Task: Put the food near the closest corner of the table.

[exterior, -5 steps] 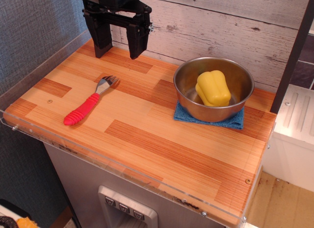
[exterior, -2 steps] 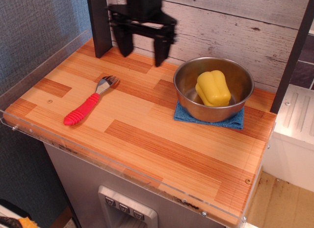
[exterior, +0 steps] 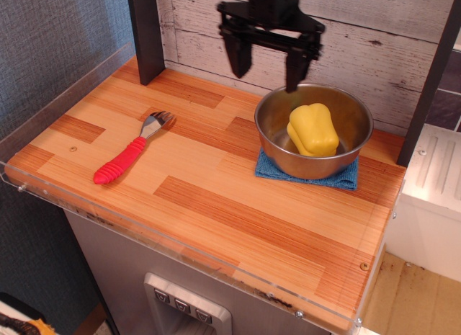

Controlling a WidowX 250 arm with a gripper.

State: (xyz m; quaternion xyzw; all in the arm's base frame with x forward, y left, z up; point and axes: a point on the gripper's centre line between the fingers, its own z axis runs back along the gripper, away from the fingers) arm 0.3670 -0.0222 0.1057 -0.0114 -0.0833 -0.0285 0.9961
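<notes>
The steel bowl's side closes around the pepper's lower end, so the robot's gripper will next grab the pepper by its raised upper part (exterior: 311, 117).
The food, a glossy yellow toy bell pepper (exterior: 313, 130), lies inside a steel bowl (exterior: 271, 126) at the back right of the wood-grain table (exterior: 216, 205). The bowl stands on a blue cloth (exterior: 344, 179). My gripper (exterior: 265, 67) hangs open and empty in the air, above and to the left of the bowl, its two dark fingers pointing down. It touches nothing.
A red-handled fork (exterior: 130, 158) lies on the left part of the table. A clear acrylic rim (exterior: 180, 256) runs along the front edge. A dark post (exterior: 146, 34) stands at the back left, and a grey plank wall is behind.
The gripper has moved to the right, from above the table's back left to beside the bowl. It stays open. The pepper, bowl and fork have not moved.
</notes>
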